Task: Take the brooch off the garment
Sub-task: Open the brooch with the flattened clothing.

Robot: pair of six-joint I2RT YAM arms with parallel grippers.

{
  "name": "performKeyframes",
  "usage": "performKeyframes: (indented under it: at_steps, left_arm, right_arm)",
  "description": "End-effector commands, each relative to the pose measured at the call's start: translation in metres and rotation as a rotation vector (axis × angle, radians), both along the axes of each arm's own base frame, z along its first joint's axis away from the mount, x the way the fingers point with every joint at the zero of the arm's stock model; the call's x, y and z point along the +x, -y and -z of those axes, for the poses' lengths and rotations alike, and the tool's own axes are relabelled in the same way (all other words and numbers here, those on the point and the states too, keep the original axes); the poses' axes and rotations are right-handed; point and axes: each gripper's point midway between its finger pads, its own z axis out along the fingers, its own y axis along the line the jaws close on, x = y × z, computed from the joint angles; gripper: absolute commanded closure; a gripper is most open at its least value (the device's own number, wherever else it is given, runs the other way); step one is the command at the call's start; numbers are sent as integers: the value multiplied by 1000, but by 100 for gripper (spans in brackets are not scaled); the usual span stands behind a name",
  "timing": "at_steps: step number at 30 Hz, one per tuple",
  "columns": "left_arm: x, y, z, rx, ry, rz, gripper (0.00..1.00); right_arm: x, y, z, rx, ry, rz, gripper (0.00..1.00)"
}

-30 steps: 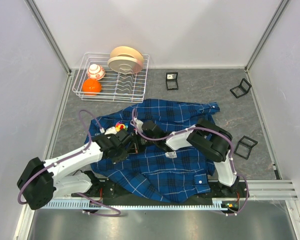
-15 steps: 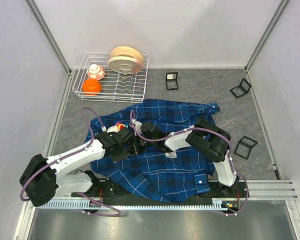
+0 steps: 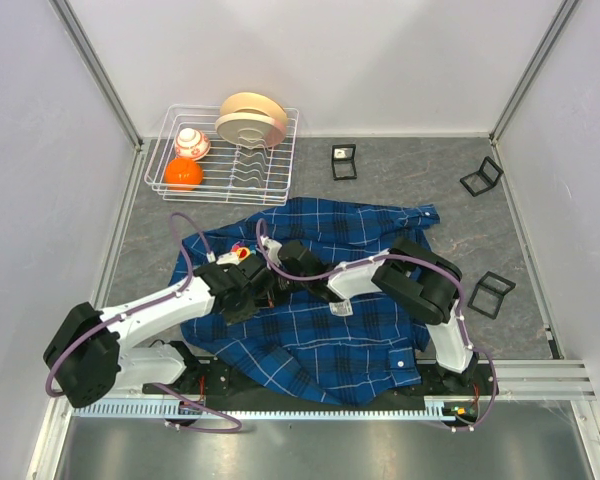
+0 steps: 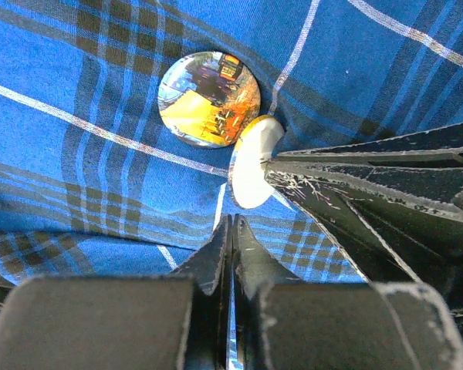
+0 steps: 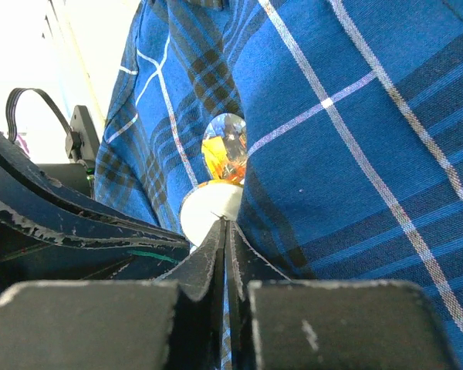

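Observation:
My left gripper is shut beside the white disc [image 4: 249, 166], so it reopens next. Then it moves toward the disc to close astride its lower edge [image 4: 250, 203].
The garment [image 3: 330, 300], a dark-blue plaid shirt, lies crumpled in front of both arms. The brooch [image 4: 208, 99], a round badge with a colourful picture, sits on the cloth and also shows in the right wrist view [image 5: 225, 146]. Right beside it is a tilted white disc [image 4: 249, 166] [image 5: 208, 212]. My right gripper [image 5: 224, 221] [image 3: 276, 272] is shut with its tips on that disc's edge; its fingers [image 4: 355, 193] reach in from the right. My left gripper [image 4: 231, 220] [image 3: 258, 286] is shut just short of the disc, with a sliver of blue cloth between its jaws.
A white wire rack [image 3: 220, 180] at the back left holds plates [image 3: 252, 120], an orange bowl [image 3: 183, 173] and a patterned bowl, upside down. Black frames [image 3: 344, 162] [image 3: 481, 177] [image 3: 492, 294] stand on the grey mat. A small colourful thing [image 3: 242, 251] shows by the left wrist.
The left arm has crept up and to the right toward the right gripper. The right gripper has shifted slightly up and left. The shirt's left edge has bunched a little.

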Motion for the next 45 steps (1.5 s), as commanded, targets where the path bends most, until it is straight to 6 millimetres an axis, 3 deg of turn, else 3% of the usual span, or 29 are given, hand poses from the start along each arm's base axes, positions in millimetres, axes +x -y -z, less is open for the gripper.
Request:
performKeyframes:
  at_steps: [1, 5, 9, 13, 14, 15, 22, 26, 30, 37, 45]
  left_arm:
    - [12, -5, -8, 28, 66, 12, 98]
    - [12, -3, -13, -12, 85, -28, 98]
    - [14, -3, -25, -98, 168, -99, 64]
    - [16, 1, -36, -216, 248, -130, 45]
    - [15, 1, -38, -239, 260, -141, 36]
    - [14, 1, -37, -242, 259, -146, 35]
    - [20, 4, -27, -224, 233, -196, 40]
    - [22, -7, -17, -173, 205, -292, 53]
    - [25, -7, -8, -197, 177, -332, 58]
    - [33, -6, -14, -220, 225, -325, 58]
    - [28, -3, -14, -239, 201, -311, 70]
  right_arm:
    - [10, -10, -20, 68, 25, -3, 92]
    - [10, -5, -27, 100, 9, 4, 91]
    - [11, -1, -34, 122, 8, 9, 90]
    - [10, -4, -28, 127, -15, 5, 91]
    - [9, -5, -27, 131, -32, 8, 91]
    - [9, -6, -29, 144, -32, 5, 91]
    - [11, -5, -28, 122, -15, 18, 92]
    - [13, -3, -23, 107, -17, 29, 92]
    - [13, -1, -23, 97, -7, 30, 92]
    - [13, -1, -20, 90, -8, 27, 92]
    - [12, -2, -17, 88, -16, 20, 93]
